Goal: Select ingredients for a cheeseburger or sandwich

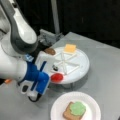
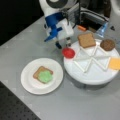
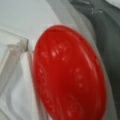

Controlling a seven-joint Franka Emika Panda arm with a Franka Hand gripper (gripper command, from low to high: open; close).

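The red tomato disc needs to go on the green lettuce (image 1: 77, 108) on the sandwich. My gripper will grab the disc by its rounded edge (image 1: 54, 78) next.
The red tomato disc (image 1: 57, 77) (image 2: 68, 53) (image 3: 70, 72) lies at the rim of the white divided tray (image 1: 82, 63) (image 2: 92, 75) and fills the wrist view. My gripper (image 2: 63, 45) hangs just above and behind it, fingers (image 2: 58, 45) apart, nothing between them. In other tray sections sit a yellow cheese square (image 1: 70, 48) (image 2: 115, 63), a dark-brown patty (image 1: 50, 51) (image 2: 107, 44) and a brown bread slice (image 2: 86, 40). The sandwich on the white plate (image 1: 62, 105) (image 2: 27, 77) is one bread slice (image 1: 67, 114) (image 2: 38, 72) with green lettuce (image 1: 77, 108) (image 2: 45, 76) on top.
The grey table (image 1: 105, 52) (image 2: 75, 105) carries tray and plate side by side. A metal fixture (image 2: 92, 17) with an orange piece (image 2: 81, 28) stands behind the tray. My white arm (image 1: 15, 35) covers a front view's left.
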